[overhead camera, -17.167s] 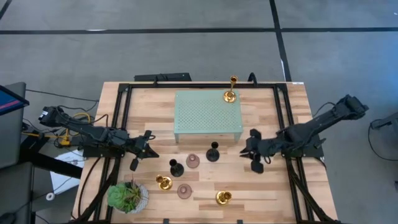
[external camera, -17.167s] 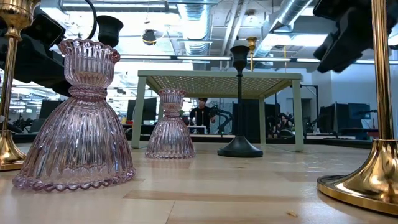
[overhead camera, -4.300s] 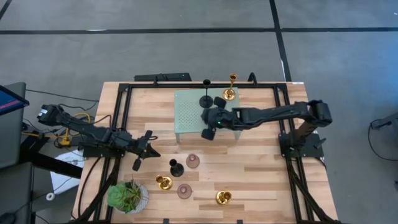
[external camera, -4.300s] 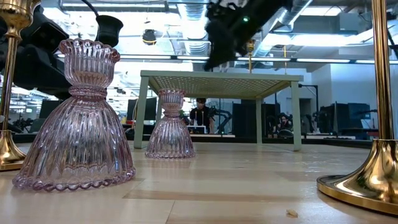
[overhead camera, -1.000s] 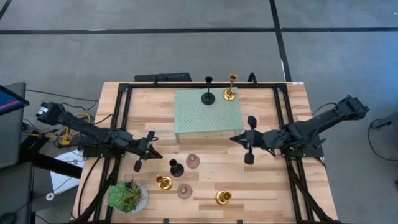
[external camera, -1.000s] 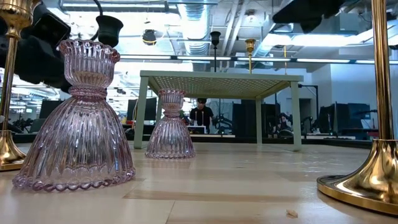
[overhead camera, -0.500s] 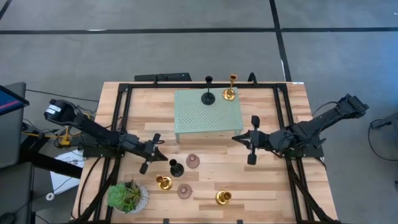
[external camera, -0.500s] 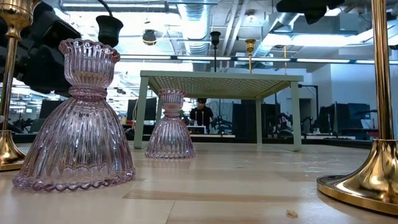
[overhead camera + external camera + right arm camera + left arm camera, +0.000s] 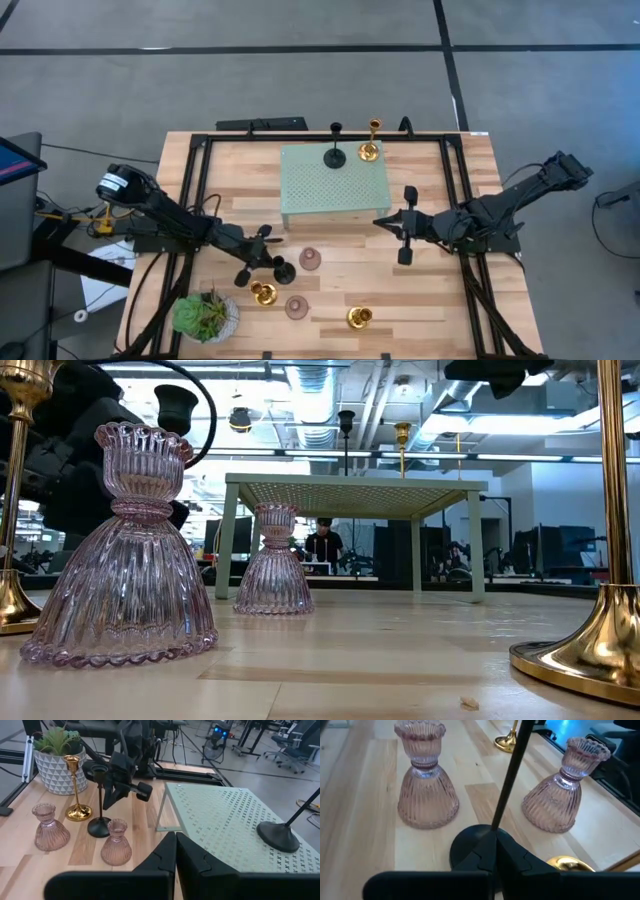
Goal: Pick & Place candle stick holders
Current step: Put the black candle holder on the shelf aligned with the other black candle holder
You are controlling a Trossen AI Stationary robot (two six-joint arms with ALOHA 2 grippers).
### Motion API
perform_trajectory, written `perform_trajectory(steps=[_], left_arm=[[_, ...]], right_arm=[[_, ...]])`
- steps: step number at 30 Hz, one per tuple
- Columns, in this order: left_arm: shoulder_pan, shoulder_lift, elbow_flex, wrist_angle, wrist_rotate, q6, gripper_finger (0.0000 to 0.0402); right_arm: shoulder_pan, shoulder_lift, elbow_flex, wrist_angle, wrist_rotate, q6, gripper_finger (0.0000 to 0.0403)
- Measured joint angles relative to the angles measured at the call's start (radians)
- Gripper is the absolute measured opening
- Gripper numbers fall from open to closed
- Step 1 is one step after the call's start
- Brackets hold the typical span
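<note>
My left gripper should next grab the black candle stick holder by its slim stem (image 9: 281,267) to place it on the pale green platform (image 9: 310,190).
My left gripper (image 9: 256,256) is shut, close beside a black candle stick holder (image 9: 284,270) that stands on its round base (image 9: 475,847) on the table. Its slim stem (image 9: 510,775) rises right in front of the gripper, and I see no touch. Two pink holders (image 9: 310,259) (image 9: 296,307) and two gold ones (image 9: 263,293) (image 9: 360,318) stand nearby on the table. A second black holder (image 9: 335,157) and a gold one (image 9: 370,152) stand on the pale green platform (image 9: 310,190). My right gripper (image 9: 405,226) is shut and empty, to the right of the platform.
A potted green plant (image 9: 205,315) stands at the near left corner, close to my left arm. The platform stands on legs in the middle of the far half of the table. A black frame runs along the table's edges. Bare wood lies between the platform and the near right gold holder.
My left gripper has moved toward the table's right edge and a little toward its near edge. It has come up to the black holder on the table and stayed shut. The other black holder has stayed on the platform.
</note>
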Motion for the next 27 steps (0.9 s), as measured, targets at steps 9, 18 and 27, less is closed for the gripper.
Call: perform_trajectory(steps=[9, 18, 27], left_arm=[[0.0, -0.003, 0.0, 0.02, 0.049, -0.049, 0.0015], [0.0, -0.003, 0.0, 0.022, 0.025, -0.053, 0.0017], [0.0, -0.003, 0.0, 0.026, -0.013, -0.161, 0.0074]], right_arm=[[0.0, 0.0, 0.0, -0.005, -0.001, 0.001, 0.0], [0.0, 0.0, 0.0, 0.004, -0.004, 0.002, 0.0], [0.0, 0.0, 0.0, 0.011, -0.004, 0.002, 0.0]])
